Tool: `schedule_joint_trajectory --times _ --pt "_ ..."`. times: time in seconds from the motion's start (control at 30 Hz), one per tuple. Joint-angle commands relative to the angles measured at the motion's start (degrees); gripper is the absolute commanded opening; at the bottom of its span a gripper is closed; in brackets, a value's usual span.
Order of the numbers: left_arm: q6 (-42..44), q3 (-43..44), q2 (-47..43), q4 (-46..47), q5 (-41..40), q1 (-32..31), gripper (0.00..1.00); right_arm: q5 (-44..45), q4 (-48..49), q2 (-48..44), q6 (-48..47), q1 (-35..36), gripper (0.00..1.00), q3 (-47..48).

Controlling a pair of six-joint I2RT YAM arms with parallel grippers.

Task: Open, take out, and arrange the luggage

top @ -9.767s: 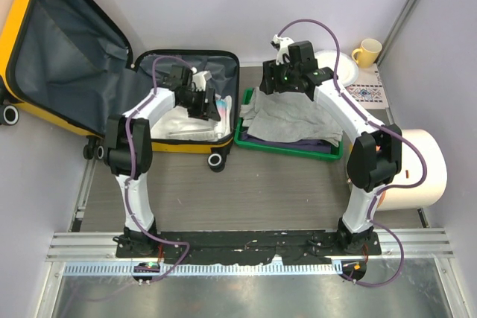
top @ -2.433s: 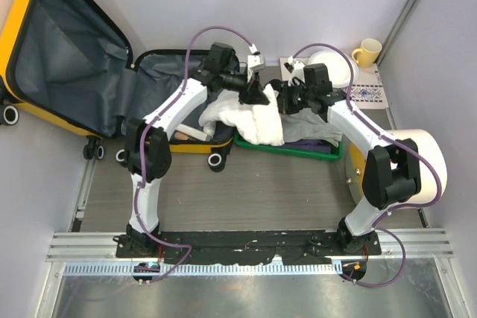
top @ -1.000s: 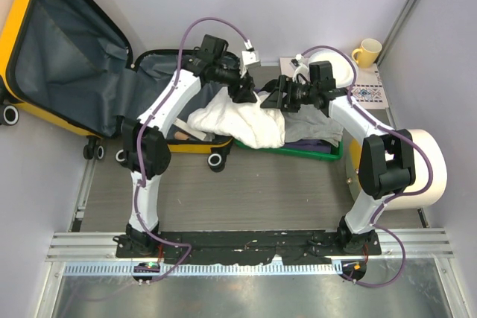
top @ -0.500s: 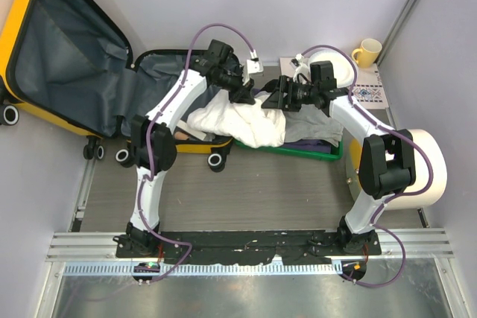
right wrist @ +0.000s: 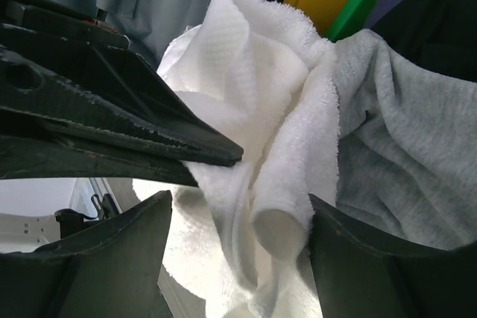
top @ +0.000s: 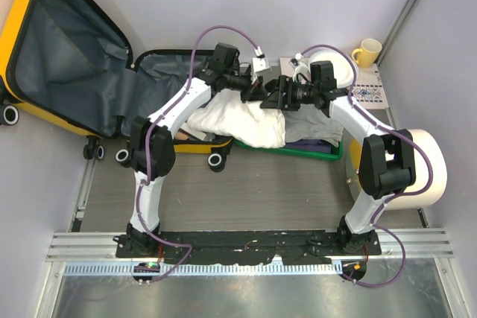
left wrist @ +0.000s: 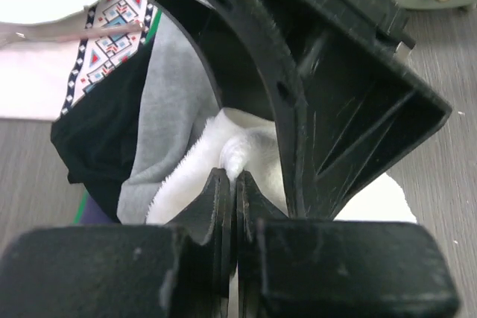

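Observation:
My right gripper's open fingers are on both sides of the white towel's fold, just below my left gripper's fingers, so they would hold the towel if they closed now. My right gripper should close on the white towel.
The yellow luggage (top: 22,27) lies open at the back left, with its grey-lined lid (top: 71,50) flat against the wall and its base (top: 168,143) beside the green tray. A white towel (top: 242,121) trails from the base over the tray's edge. My left gripper (top: 261,93) is shut on a raised fold of this white towel (left wrist: 250,150), its tips (left wrist: 229,178) pinched together. My right gripper (top: 277,97) faces it, open. Its fingers (right wrist: 373,266) stand either side of a hanging towel fold (right wrist: 279,184), just below the left gripper's fingers (right wrist: 149,135).
A green tray (top: 328,156) holds a grey garment (top: 313,126) and a black one (left wrist: 104,139). Behind it are a patterned mat (top: 369,94), a white plate (top: 339,61) and a yellow mug (top: 367,51). A large cream cylinder (top: 417,165) stands at the right.
My left gripper has closed onto the towel fold and moved slightly right toward the right gripper. The right arm has hardly moved, its jaws staying wide.

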Motion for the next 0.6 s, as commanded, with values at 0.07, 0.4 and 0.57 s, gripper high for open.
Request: schedule_joint_trajectory --times 0.07,0.4,0.57 --pt "-9.41 -1.88 -3.96 16.96 2.13 -0.08 0.06 -0.12 3.13 -3.37 0.18 0.21 0.6 0.59" --pt "-15.12 -7.85 -11.24 17.75 -6.12 3.96 0.73 7.35 -24.39 -6.54 -5.78 -7.34 0.01 10.95" --pt "-13.19 -13.21 -14.32 14.94 -7.8 5.2 0.75 14.29 -45.19 -2.76 -17.9 -10.77 0.01 20.88"
